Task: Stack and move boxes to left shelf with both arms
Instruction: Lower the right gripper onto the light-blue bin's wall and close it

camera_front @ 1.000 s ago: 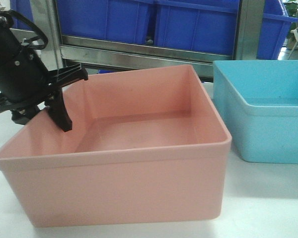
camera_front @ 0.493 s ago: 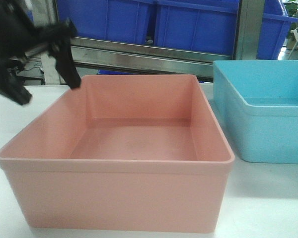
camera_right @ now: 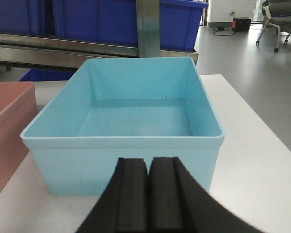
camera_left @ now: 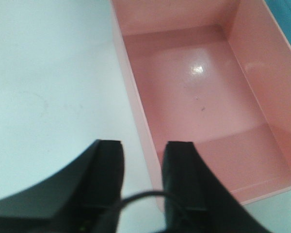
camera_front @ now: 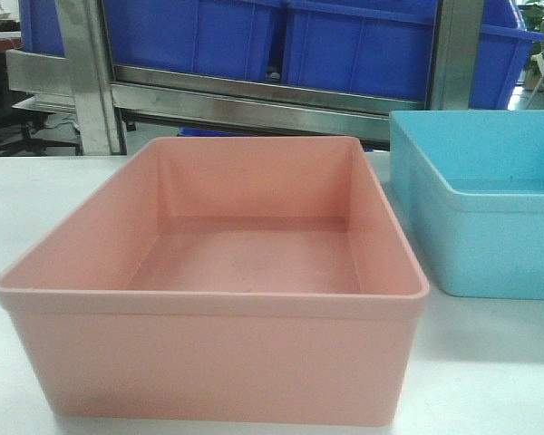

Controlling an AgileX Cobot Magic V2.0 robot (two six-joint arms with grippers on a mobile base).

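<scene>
I need to grab the light blue box (camera_right: 87, 165) by its side's rim (camera_right: 206, 97) with my right gripper next, to stack it into the salmon pink box.
The salmon pink box (camera_front: 208, 362) stands flat and empty on the white table, close to the front. The light blue box (camera_front: 490, 245) stands just to its right, also empty. Neither gripper shows in the front view. In the left wrist view my left gripper (camera_left: 143, 145) is open and empty, its fingers astride the pink box's (camera_left: 199, 97) left wall from above, not touching it. In the right wrist view my right gripper (camera_right: 149, 162) is shut and empty, level with the near wall of the blue box (camera_right: 87, 165). The roller shelf is out of view.
A steel rack bar (camera_front: 254, 104) runs behind the table, with dark blue bins (camera_front: 363, 45) above it. A steel post (camera_front: 86, 72) stands at the back left. The white tabletop (camera_right: 252, 160) ends right of the blue box. An office chair (camera_right: 281, 14) stands far off.
My left gripper, which held the pink box's left wall with the box's right side tipped up, let go and rose out of the front view. The pink box dropped flat and squared up.
</scene>
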